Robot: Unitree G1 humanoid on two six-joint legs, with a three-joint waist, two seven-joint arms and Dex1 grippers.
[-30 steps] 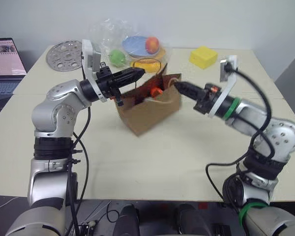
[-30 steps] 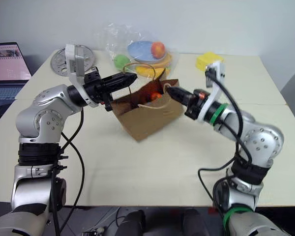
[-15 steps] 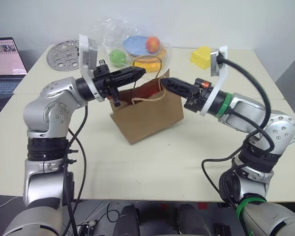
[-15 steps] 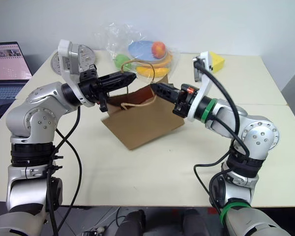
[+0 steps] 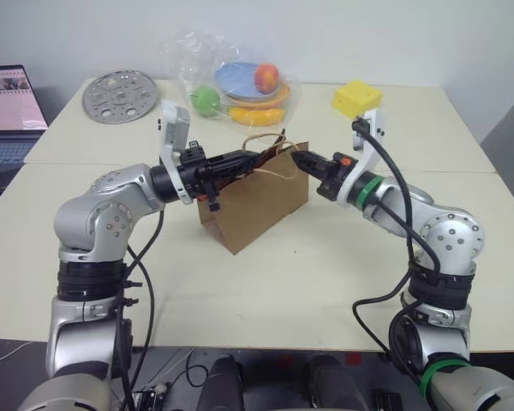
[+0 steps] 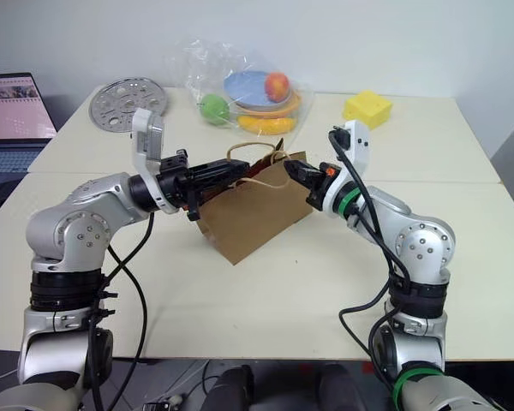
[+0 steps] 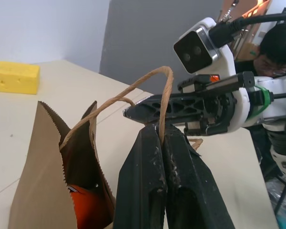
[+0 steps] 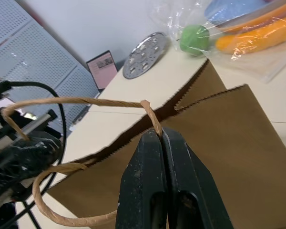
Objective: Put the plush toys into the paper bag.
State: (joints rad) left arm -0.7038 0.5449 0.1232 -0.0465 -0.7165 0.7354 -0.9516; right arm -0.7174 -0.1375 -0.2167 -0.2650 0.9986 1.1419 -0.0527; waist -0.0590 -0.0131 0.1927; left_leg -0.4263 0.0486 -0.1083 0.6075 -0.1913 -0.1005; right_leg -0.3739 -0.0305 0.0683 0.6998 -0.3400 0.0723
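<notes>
I can open my left gripper now, because the bag's handle is slack where it runs from between its fingers to the bag and the bottom of the bag is on the tabletop, so the bag would stand.
The brown paper bag (image 5: 255, 202) stands in the middle of the table (image 5: 325, 274) with its mouth upward. My left gripper (image 5: 260, 157) reaches in from the left, shut on one twine handle (image 7: 133, 88). My right gripper (image 5: 296, 157) comes from the right, shut on the other twine handle (image 8: 86, 101). The two sets of fingertips almost meet above the bag's mouth. An orange plush toy (image 7: 86, 207) lies inside the bag, seen in the left wrist view; the rest of the inside is hidden.
At the back of the table sit a clear plastic bag (image 5: 236, 81) of toy fruit, a yellow foam block (image 5: 356, 98) and a perforated metal disc (image 5: 120, 96). A laptop (image 5: 8, 111) stands far left. A person (image 7: 276, 52) sits beyond my right arm.
Both grippers have sunk while still holding the handles. The bag came down with them from a raised, tilted pose and now sits lower on the table.
</notes>
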